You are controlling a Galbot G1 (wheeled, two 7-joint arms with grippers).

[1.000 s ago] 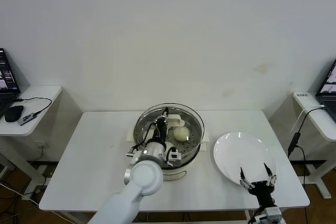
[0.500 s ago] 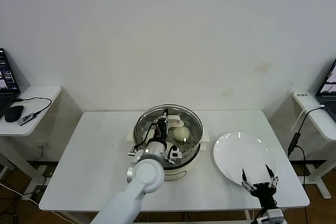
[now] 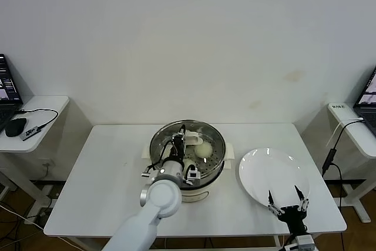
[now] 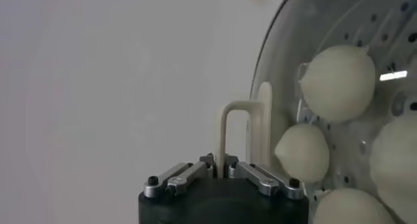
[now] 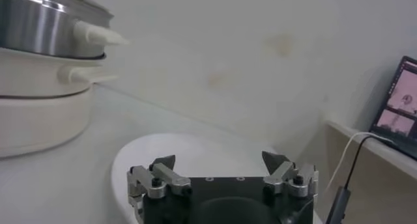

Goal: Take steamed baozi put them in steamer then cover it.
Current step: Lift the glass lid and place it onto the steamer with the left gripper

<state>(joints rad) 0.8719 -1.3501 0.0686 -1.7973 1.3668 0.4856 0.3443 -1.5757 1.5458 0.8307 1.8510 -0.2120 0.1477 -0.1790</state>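
Note:
I will open my left gripper now, because the glass cover (image 3: 205,130) is over the steamer's opening in the head view and would stay there.
The steamer (image 3: 212,173) stands mid-table, a shiny steel pot on a cream base. The clear glass cover (image 3: 205,130) is over its mouth, and my left gripper (image 3: 181,140) is shut on the cover's cream handle (image 4: 229,122). In the left wrist view several steamed baozi (image 4: 339,82) lie on the perforated tray, seen through the glass (image 4: 306,23). One baozi (image 3: 203,150) shows in the head view. My right gripper (image 3: 287,200) hangs open near the table's front right, over the edge of the white plate (image 3: 271,168), holding nothing.
The white plate (image 5: 195,144) lies bare to the right of the steamer (image 5: 39,30). Side tables with laptops stand at far left (image 3: 23,121) and far right (image 3: 358,127), with a cable (image 3: 332,151) hanging at the right.
The cover has sunk slightly toward the steamer's rim, still held by the left gripper. The right gripper has barely shifted.

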